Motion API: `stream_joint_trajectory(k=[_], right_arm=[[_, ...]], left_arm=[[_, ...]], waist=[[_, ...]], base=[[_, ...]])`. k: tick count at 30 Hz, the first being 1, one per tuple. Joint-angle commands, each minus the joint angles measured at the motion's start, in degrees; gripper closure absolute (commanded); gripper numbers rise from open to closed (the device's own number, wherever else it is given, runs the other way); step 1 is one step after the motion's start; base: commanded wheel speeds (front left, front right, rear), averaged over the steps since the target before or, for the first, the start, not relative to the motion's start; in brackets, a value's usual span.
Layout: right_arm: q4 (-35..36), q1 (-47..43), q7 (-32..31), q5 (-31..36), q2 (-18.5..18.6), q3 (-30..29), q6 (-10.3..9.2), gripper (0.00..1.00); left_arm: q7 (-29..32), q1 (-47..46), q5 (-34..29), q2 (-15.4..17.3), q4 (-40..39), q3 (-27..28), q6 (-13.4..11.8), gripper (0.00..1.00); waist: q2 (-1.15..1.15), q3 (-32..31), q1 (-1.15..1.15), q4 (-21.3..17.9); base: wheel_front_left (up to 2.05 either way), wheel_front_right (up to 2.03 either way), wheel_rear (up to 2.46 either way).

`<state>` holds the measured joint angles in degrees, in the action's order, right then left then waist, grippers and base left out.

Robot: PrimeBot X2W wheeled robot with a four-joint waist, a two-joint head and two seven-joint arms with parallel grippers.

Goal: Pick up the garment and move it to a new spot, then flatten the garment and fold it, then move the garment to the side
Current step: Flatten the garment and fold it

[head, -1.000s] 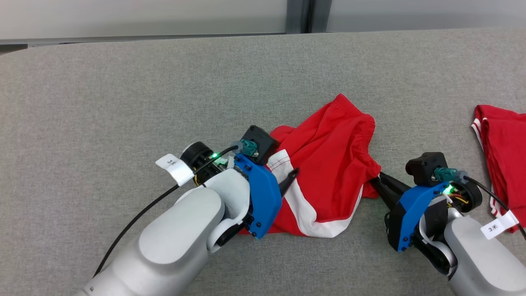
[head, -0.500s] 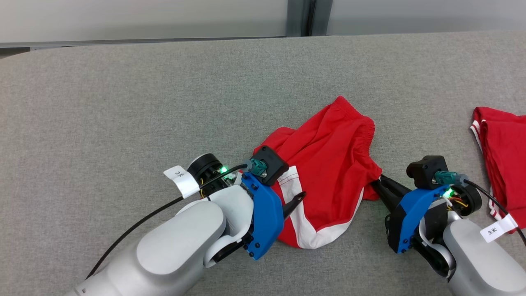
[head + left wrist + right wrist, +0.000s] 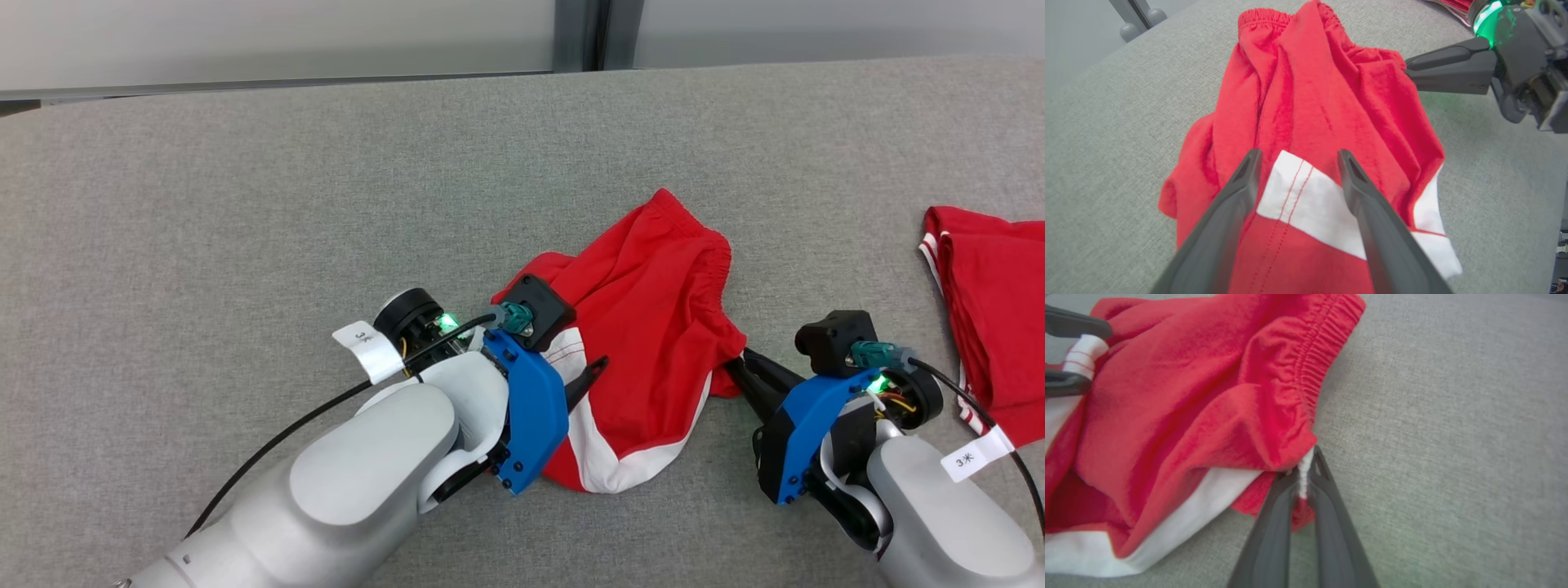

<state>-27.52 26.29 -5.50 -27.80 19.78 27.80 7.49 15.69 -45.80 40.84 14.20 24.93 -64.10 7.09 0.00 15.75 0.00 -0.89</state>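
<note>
The left gripper grabs the garment by its folded white hem corner (image 3: 565, 346) next. That corner stands up while the red cloth (image 3: 647, 363) around it lies slack.
The garment (image 3: 653, 310) is a pair of red shorts with a white stripe, lying crumpled on the grey table (image 3: 245, 204). My left gripper (image 3: 592, 374) hovers open just over the white stripe. In the left wrist view the two fingers of the left gripper (image 3: 1299, 154) straddle that stripe on the garment (image 3: 1306, 90) without pinching it. My right gripper (image 3: 735, 365) is shut on the garment's right edge. In the right wrist view the right gripper (image 3: 1304, 459) pinches a fold of white and red hem of the garment (image 3: 1188, 396).
A second red garment with white trim (image 3: 996, 310) lies at the table's right edge, close to my right forearm. The table's far edge (image 3: 326, 82) runs along a pale wall. Bare grey surface stretches to the left and behind the garment.
My left gripper has drawn back a little toward me over the white stripe, still open. The head view has shifted slightly. The right gripper keeps its hold on the edge.
</note>
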Motion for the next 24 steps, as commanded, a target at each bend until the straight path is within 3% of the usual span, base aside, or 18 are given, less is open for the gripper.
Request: stream_joint_trajectory(k=[1,3,4,8,13,20,24], right_arm=[[-0.4,0.8,0.2,-0.4,-0.4,0.4,0.01,1.00],[-0.5,1.0,0.3,-0.6,-0.5,0.5,0.01,1.00],[-0.6,1.1,0.4,-0.6,-0.5,0.6,0.01,1.00],[-1.0,1.3,0.8,-0.7,-0.4,0.5,0.01,1.00],[-1.4,1.4,1.1,-0.8,-0.2,0.2,0.01,1.00],[-1.4,1.3,1.5,-0.8,-0.2,0.0,0.01,1.00],[-1.3,1.2,1.9,-0.8,0.1,-0.8,0.01,1.00]], left_arm=[[0.1,-0.9,0.3,-0.4,0.8,-0.4,0.1,0.09],[0.7,-1.3,0.9,-0.9,1.4,-0.8,0.2,0.44],[0.9,-1.5,1.1,-1.0,1.6,-0.9,0.2,0.53],[1.4,-1.7,1.7,-0.6,1.5,-2.2,0.4,0.64],[1.2,-2.1,2.1,0.2,0.9,-3.0,0.5,0.65],[0.0,-2.0,2.4,1.4,0.1,-3.0,0.3,1.00],[-1.9,-0.8,2.5,2.8,-1.6,-2.0,-0.8,1.00]], waist=[[0.00,0.0,0.00,-0.2],[0.00,0.1,0.00,-0.3],[0.00,0.2,0.00,-0.3],[0.00,0.3,0.00,-0.3],[0.00,0.3,0.00,0.0],[0.00,0.4,0.00,0.3],[0.00,0.4,0.00,0.4]], base=[[0.00,0.00,0.00],[0.00,0.00,0.00],[0.00,0.00,0.00],[0.00,0.00,0.00],[0.00,0.00,0.00],[0.00,0.00,0.00],[0.00,0.00,0.00]])
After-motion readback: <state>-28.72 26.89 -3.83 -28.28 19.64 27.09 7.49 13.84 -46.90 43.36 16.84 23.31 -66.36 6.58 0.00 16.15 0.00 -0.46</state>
